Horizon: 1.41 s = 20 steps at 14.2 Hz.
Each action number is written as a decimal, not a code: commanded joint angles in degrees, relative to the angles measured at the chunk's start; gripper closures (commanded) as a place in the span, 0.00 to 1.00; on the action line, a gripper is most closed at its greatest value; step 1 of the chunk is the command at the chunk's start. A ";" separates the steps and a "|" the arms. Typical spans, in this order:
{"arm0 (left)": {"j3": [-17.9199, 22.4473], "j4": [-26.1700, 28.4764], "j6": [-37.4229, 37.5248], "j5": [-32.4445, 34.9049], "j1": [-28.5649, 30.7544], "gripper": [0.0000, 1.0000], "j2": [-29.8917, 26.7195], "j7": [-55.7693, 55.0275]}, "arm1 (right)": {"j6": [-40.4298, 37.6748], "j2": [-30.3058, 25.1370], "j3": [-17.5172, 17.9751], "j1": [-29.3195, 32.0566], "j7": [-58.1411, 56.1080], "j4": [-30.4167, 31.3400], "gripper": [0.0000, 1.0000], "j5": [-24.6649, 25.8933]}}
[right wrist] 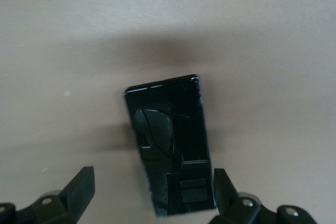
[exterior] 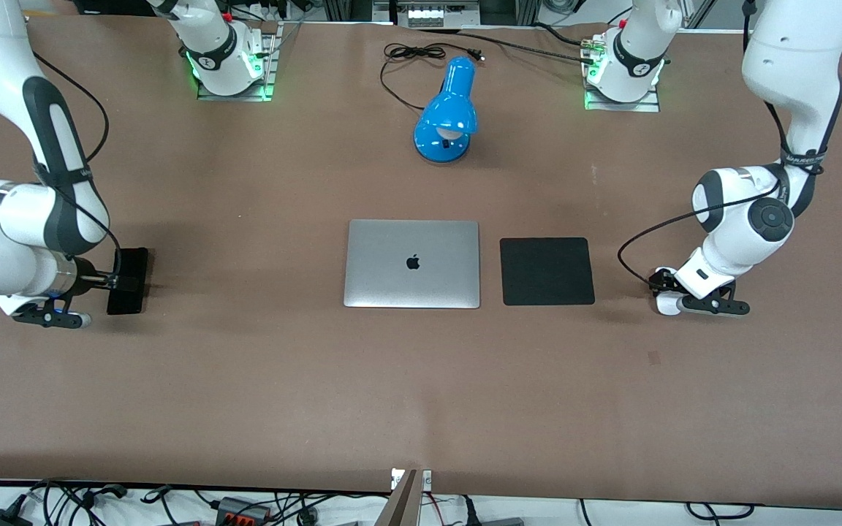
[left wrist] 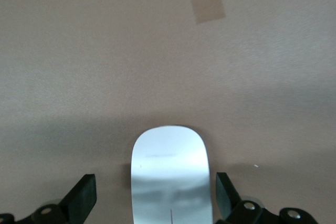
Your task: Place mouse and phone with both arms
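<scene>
My left gripper grips the white mouse by its long side edges next, to place the mouse (exterior: 665,306) on the black pad (exterior: 547,271).
The white oval mouse (left wrist: 170,174) lies on the brown table toward the left arm's end, between the fingers of my left gripper (left wrist: 155,199). That gripper is open, with a gap on each side of the mouse. From the front, the mouse (exterior: 665,306) peeks out under the left gripper (exterior: 673,294). The black phone (right wrist: 169,140) lies flat toward the right arm's end. My right gripper (right wrist: 152,195) is open and straddles one end of it, one finger close beside the phone's edge. In the front view the right gripper (exterior: 118,281) is low over the phone (exterior: 133,261).
A closed silver laptop (exterior: 412,264) lies mid-table with a square black pad (exterior: 547,271) beside it, toward the left arm's end. A blue desk lamp (exterior: 447,113) and its black cable (exterior: 414,55) are nearer the bases. A small tape patch (left wrist: 207,2) marks the table near the mouse.
</scene>
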State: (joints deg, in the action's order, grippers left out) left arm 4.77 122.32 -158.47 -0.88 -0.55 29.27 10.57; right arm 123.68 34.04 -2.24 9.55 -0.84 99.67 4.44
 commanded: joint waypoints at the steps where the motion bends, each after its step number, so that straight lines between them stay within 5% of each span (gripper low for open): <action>1: -0.46 1.17 -2.55 1.23 0.46 0.00 0.00 0.77 | 3.22 1.38 0.57 2.31 -0.39 0.87 0.00 0.74; 2: -0.46 1.25 -2.55 1.23 0.46 0.00 -0.09 0.77 | 4.10 1.38 0.57 2.58 -0.39 1.92 0.00 0.74; 7: -0.46 1.52 -1.67 1.14 0.02 0.62 -1.66 -0.20 | 7.19 1.38 0.66 3.46 -0.05 5.45 0.00 -0.22; 10: -0.46 -1.28 5.77 1.14 -0.24 0.66 -4.65 -0.02 | 7.19 1.38 0.75 3.55 0.05 5.80 0.00 -0.31; 16: -0.90 -19.82 39.07 1.06 -6.99 0.66 -6.24 -8.07 | 7.01 1.03 1.10 3.81 -0.04 5.98 0.00 -2.25; 20: -0.82 -18.96 40.70 1.14 -19.73 0.65 -5.72 -26.52 | 6.75 0.94 1.19 4.69 -0.48 5.98 0.00 -4.96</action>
State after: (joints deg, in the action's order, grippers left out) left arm 3.43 103.19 -118.44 -0.88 -14.96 22.31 -8.17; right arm 129.95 36.35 -2.14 12.91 -0.75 103.72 1.32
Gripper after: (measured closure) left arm 0.383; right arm 0.000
